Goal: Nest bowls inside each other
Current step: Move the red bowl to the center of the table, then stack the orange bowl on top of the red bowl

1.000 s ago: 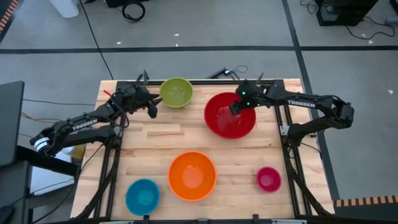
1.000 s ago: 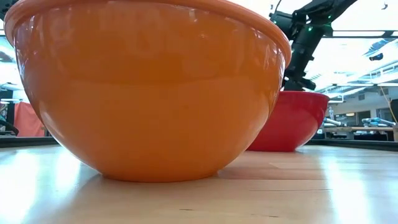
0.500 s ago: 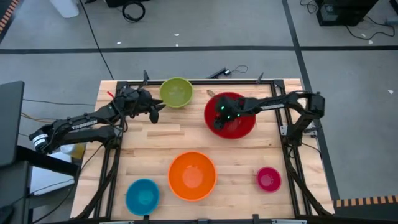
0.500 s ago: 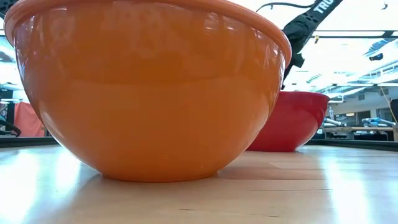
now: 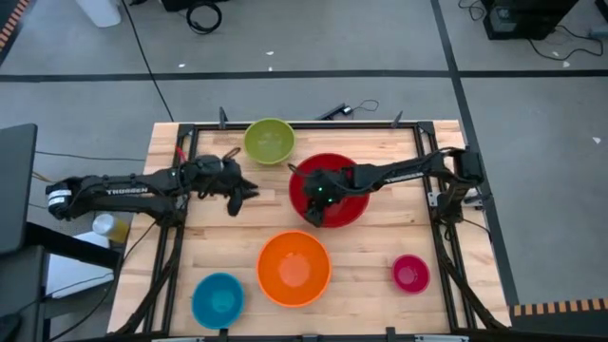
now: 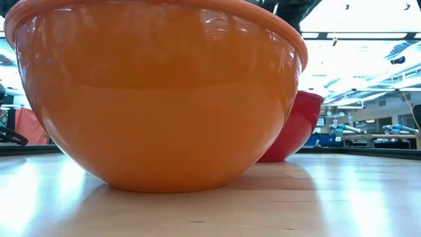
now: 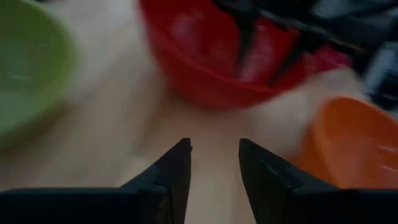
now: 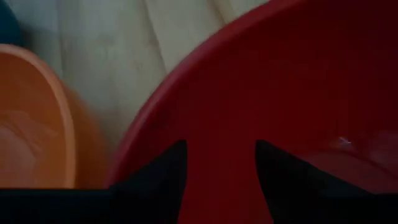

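The left gripper grabs the orange bowl, by its rim (image 5: 275, 238) next. The orange bowl then nests inside the big red bowl (image 5: 353, 204).
The big red bowl (image 5: 353, 204) stands at the table's middle, between the green bowl (image 5: 270, 141) behind it and the orange bowl (image 5: 294, 269) in front of it. My right gripper (image 5: 318, 201) reaches into the red bowl, open, its fingers (image 8: 168, 168) low against the bowl's inner wall (image 8: 217, 112). My left gripper (image 5: 242, 193) hovers open over bare wood just left of the red bowl (image 7: 205, 68), with nothing between its fingers (image 7: 214, 155). In the low view the red bowl (image 6: 296, 125) is half hidden behind the orange bowl (image 6: 158, 99). My right gripper comes slanting down from the table's right, with both open fingers inside the red bowl. The fingertips are at the inner wall (image 8: 205, 124) on the bowl's left near side, just inside the rim (image 8: 143, 130). The fingers hide the exact place of touch. The bowl rests on the table.
A small blue bowl (image 5: 218, 299) sits at the near left and a small pink bowl (image 5: 410, 274) at the near right. The green bowl (image 7: 25, 68) stands close to my left arm. Bare wood lies between the orange and pink bowls.
My right gripper has swung toward the table's left and near edge and dipped lower inside the red bowl. The bowl has slid with it, left and nearer to the orange bowl. My left gripper has swung from beside the green bowl toward the near edge and the red bowl.
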`<state>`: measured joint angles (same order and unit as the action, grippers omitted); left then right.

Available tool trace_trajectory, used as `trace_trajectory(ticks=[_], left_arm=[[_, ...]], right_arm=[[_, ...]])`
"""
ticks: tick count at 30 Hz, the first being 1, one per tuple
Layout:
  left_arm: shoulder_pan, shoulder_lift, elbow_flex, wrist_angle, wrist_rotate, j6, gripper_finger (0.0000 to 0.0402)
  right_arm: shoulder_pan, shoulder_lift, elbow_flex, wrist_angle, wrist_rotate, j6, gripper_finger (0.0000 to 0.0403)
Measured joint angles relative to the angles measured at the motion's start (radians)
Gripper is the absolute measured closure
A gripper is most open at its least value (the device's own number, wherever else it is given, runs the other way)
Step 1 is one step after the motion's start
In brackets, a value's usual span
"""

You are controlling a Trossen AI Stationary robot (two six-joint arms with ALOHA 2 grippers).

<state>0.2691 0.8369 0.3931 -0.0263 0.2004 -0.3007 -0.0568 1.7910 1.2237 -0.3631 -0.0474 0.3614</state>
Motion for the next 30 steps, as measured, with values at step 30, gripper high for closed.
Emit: trace_trajectory(ticks=[30], left_arm=[[-0.479,0.37,0.095,0.236,-0.151,-0.262,0.0189]], right_arm=[[0.19,-0.301,0.017,-0.597,0.51,0.234,0.0208]])
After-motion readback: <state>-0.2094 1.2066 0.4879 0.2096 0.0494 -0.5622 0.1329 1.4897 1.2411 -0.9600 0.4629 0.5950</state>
